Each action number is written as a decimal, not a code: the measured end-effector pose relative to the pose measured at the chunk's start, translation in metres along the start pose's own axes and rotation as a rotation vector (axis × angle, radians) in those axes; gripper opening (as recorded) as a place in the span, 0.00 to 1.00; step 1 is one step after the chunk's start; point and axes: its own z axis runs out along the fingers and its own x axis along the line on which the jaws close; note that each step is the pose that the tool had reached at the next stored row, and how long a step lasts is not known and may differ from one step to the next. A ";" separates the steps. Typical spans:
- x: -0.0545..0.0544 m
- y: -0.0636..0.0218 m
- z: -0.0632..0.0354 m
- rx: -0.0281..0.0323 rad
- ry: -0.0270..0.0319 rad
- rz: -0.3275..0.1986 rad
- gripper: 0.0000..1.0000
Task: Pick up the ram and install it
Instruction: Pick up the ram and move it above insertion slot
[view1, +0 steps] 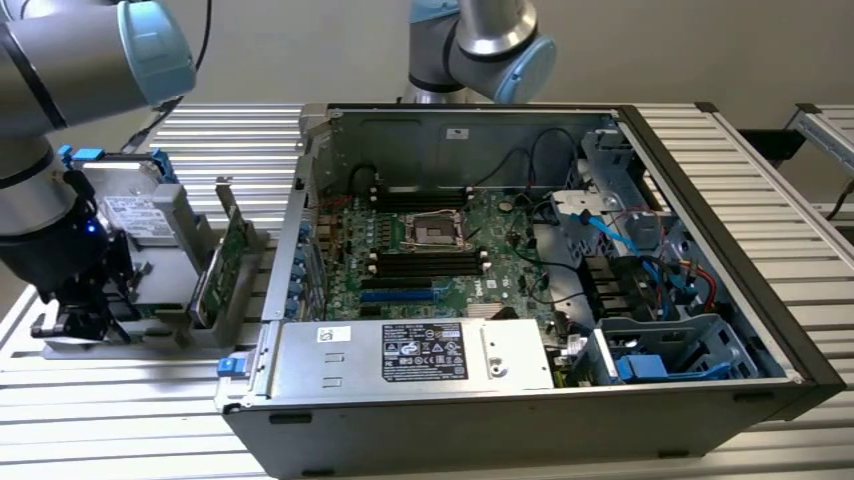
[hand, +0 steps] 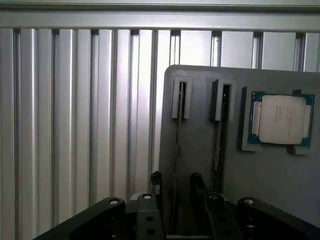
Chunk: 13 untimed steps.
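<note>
My gripper reaches the ram next and takes hold of its upper edge (hand: 175, 187), which stands above the slot, because the holder's bracket (hand: 182, 98) encloses the ram's end.
In the wrist view a thin board stands on edge in a slot of the grey holder plate (hand: 200, 165); this is the ram (hand: 177, 145), seen as a narrow dark line. My gripper (hand: 176, 181) is open, with one black finger (hand: 156, 181) on each side of the ram's near end and a small gap to it. In the exterior view the gripper (view1: 83, 315) hangs low over the holder at that view's left. The open computer case (view1: 534, 250) holds the motherboard with its black memory slots (view1: 427, 262).
A second ram stick (hand: 218, 145) stands in the neighbouring slot, close beside the ram. A square silver processor (hand: 280, 120) lies on the holder. A power supply (view1: 414, 355) and cables (view1: 627, 250) fill the case. The table (hand: 75, 125) is ribbed metal.
</note>
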 end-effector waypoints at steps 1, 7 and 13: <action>0.000 0.0007 0.0017 0.0011 0.0001 0.000 0.36; -0.001 0.0026 0.0100 0.0049 0.0001 0.000 0.36; -0.002 0.0029 0.0113 0.0049 0.0002 0.000 0.36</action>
